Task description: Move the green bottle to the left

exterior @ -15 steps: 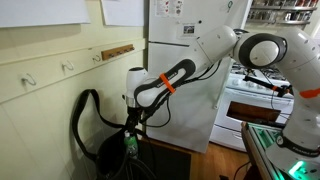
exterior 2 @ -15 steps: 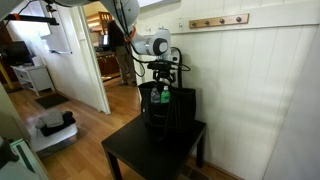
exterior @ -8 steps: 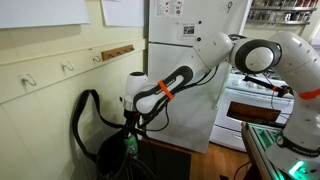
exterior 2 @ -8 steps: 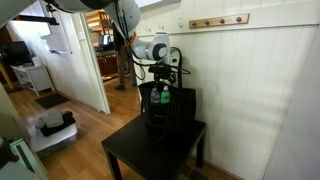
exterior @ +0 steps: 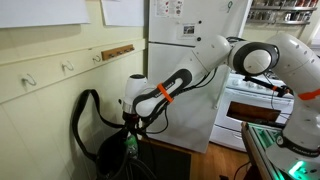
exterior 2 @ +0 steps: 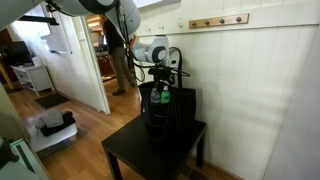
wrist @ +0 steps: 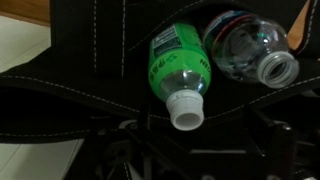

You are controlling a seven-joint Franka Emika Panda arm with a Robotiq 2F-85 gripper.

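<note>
The end of the whitish cap [exterior: 131,136] [wrist: 188,110] is level with my open fingers, so it would be caught if I closed now, and my gripper will close.
The green bottle [wrist: 180,68] with its whitish cap [wrist: 188,110] sticks up out of a black bag [wrist: 60,60], next to a clear bottle with a blue label [wrist: 245,45]. It also shows in both exterior views [exterior: 129,146] [exterior 2: 165,97]. My gripper [wrist: 195,150] hangs just above the cap, and its dark fingers stand apart on either side of it without touching. In both exterior views the gripper [exterior: 130,126] [exterior 2: 161,78] is straight over the bag.
The black bag [exterior 2: 160,118] stands on a small black table [exterior 2: 135,155] against a white panelled wall. Its looped strap [exterior: 80,108] rises beside the gripper. A fridge [exterior: 185,60] and stove [exterior: 255,105] stand behind the arm.
The arm's upper links have shifted slightly. The gripper has come down lower over the bottle. The bottle has not moved.
</note>
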